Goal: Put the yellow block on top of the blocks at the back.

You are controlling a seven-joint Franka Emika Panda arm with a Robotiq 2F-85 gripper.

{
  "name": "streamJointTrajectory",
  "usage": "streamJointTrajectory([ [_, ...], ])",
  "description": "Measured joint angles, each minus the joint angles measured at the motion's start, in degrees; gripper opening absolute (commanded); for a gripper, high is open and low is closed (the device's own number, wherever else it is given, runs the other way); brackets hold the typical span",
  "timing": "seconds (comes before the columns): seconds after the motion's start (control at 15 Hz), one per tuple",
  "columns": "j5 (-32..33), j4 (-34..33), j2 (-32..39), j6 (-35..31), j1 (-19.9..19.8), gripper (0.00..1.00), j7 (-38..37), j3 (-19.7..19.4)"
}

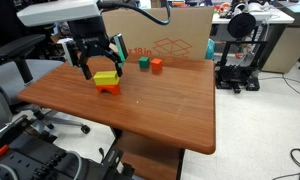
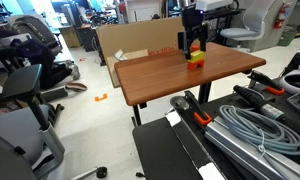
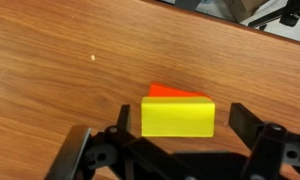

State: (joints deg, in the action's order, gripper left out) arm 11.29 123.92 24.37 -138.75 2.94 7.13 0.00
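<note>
My gripper closes on the yellow block now, as my fingers reach down beside both its ends above the orange-red block (image 1: 110, 90) (image 3: 170, 91), so closing would catch it.
The yellow block (image 1: 106, 78) lies on top of an orange-red arch block (image 1: 110, 90) on the wooden table (image 1: 160, 105). In the wrist view the yellow block (image 3: 177, 116) sits between my open fingers, with the orange-red block (image 3: 170, 91) showing behind it. My gripper (image 1: 98, 62) hangs just above the yellow block, open, with gaps on both sides. It also shows in an exterior view (image 2: 193, 45) over the block (image 2: 195, 57). The blocks at the back, a dark green cube (image 1: 143, 62) and an orange-red cube (image 1: 157, 66), stand side by side farther back.
A large cardboard box (image 1: 170, 35) stands behind the table. A 3D printer (image 1: 240, 50) sits on the floor beside it. Office chairs (image 2: 20, 90) and cables (image 2: 255, 130) surround the table.
</note>
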Motion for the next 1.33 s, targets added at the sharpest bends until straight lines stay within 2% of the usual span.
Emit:
streamJointTrajectory([
  [0.27,0.44,-0.71,0.36,0.46,0.0,0.42,-0.56,-0.08],
  [0.8,-1.66,-4.24,-0.05,6.28,-1.61,0.42,-0.69,-0.12],
  [1.33,-9.13,-17.48,1.63,14.64,-7.39,0.42,-0.68,-0.94],
])
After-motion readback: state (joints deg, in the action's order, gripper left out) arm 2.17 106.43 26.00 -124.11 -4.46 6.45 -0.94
